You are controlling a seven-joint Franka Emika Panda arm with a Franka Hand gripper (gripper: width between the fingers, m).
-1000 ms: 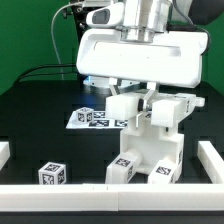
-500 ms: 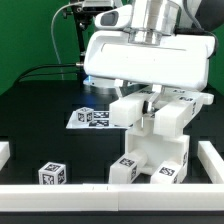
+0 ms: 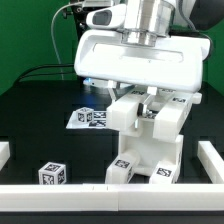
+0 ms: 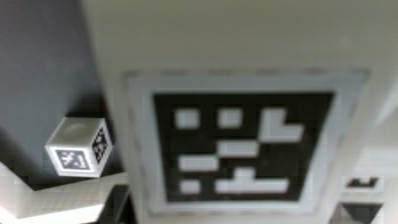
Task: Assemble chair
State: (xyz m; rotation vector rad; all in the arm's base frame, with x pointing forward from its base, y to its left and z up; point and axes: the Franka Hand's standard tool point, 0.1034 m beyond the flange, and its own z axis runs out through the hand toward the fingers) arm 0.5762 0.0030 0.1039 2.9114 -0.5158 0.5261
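The held chair piece is at the chair's top but still tilted and a little raised, so it is time for my gripper to open now and let it drop level.
The partly built chair (image 3: 150,152) is a cluster of chunky white tagged pieces standing near the front of the black table, right of centre in the exterior view. My gripper (image 3: 147,104) comes down from above into its top, between two white blocks, and is shut on a chair piece there. In the wrist view that piece (image 4: 240,130) fills most of the picture, showing one large blurred tag. My gripper (image 4: 240,205) straddles it, its fingers barely showing. A small loose tagged chair piece (image 3: 50,173) lies toward the exterior view's left, also seen as a small block (image 4: 80,146).
The marker board (image 3: 88,117) lies flat on the table behind the chair, partly hidden by its white blocks. A low white rail (image 3: 60,195) runs along the front, with short white walls at the left (image 3: 4,152) and right (image 3: 210,160). Cables hang at the back.
My arm and the gripped chair swayed slightly toward the exterior view's right, then came back left. The grip stayed the same and the loose piece did not move.
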